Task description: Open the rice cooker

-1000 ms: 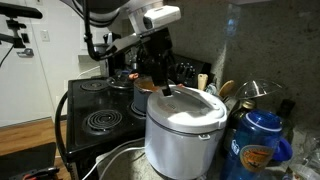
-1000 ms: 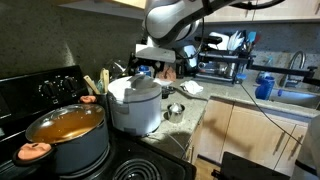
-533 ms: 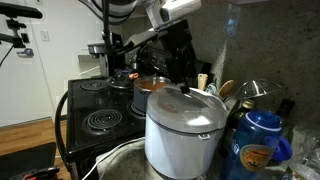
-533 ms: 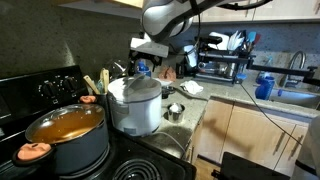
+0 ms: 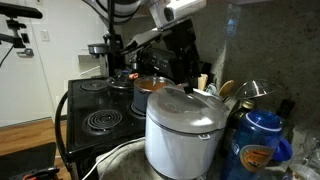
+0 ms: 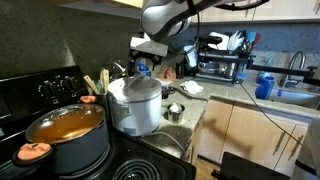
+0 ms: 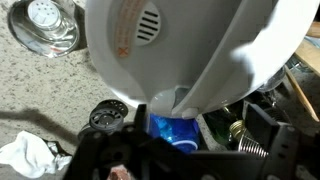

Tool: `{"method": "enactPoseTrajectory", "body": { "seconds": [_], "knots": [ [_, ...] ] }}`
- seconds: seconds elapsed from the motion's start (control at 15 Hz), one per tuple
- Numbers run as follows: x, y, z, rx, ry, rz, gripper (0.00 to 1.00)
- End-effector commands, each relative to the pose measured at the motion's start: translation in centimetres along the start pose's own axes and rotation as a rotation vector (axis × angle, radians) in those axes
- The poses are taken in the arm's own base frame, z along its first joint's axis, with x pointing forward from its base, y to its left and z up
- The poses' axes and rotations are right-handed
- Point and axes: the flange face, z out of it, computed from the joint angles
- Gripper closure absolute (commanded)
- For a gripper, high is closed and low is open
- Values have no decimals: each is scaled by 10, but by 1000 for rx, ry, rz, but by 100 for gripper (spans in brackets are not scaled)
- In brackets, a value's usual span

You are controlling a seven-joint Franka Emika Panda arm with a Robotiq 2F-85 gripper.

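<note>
My fingers will next grip the raised line across the lid's top, one on each side, to swing the rice cooker (image 5: 185, 125) open.
The rice cooker (image 5: 185, 125) is a large white cylinder with a rounded lid, and the lid is down. It stands on the counter next to the stove in both exterior views (image 6: 135, 105). My gripper (image 5: 182, 68) hangs above and just behind the lid without touching it, as an exterior view also shows (image 6: 163, 62). In the wrist view the white lid (image 7: 190, 45) fills the top. My gripper's (image 7: 180, 140) dark fingers are spread apart at the bottom with nothing between them.
A blue bottle (image 5: 258, 140) stands right beside the cooker and shows in the wrist view (image 7: 170, 128). A dark blue pot of orange soup (image 6: 65, 130) with a glass lid sits on the black stove (image 5: 100, 110). A small steel cup (image 7: 45, 25) lies on the speckled counter. A sink (image 6: 290, 95) is farther along.
My gripper has lifted off the cooker lid and moved up and back. In the last half second it has barely moved. The lid stays down.
</note>
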Motion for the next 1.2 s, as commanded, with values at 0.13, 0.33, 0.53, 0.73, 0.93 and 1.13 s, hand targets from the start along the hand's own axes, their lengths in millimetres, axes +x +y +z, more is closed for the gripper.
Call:
{"method": "enactPoseTrajectory", "body": {
  "seconds": [0.13, 0.33, 0.53, 0.73, 0.93, 1.13],
  "knots": [
    [-1, -6, 8, -11, 1, 8, 0],
    [-5, -13, 17, -23, -16, 9, 0],
    [-15, -22, 27, -35, -24, 5, 0],
    [-25, -32, 35, -48, -22, 19, 0],
    [-31, -39, 40, -62, -4, 34, 0],
    [-34, -41, 42, -73, 13, 51, 27]
  ]
}}
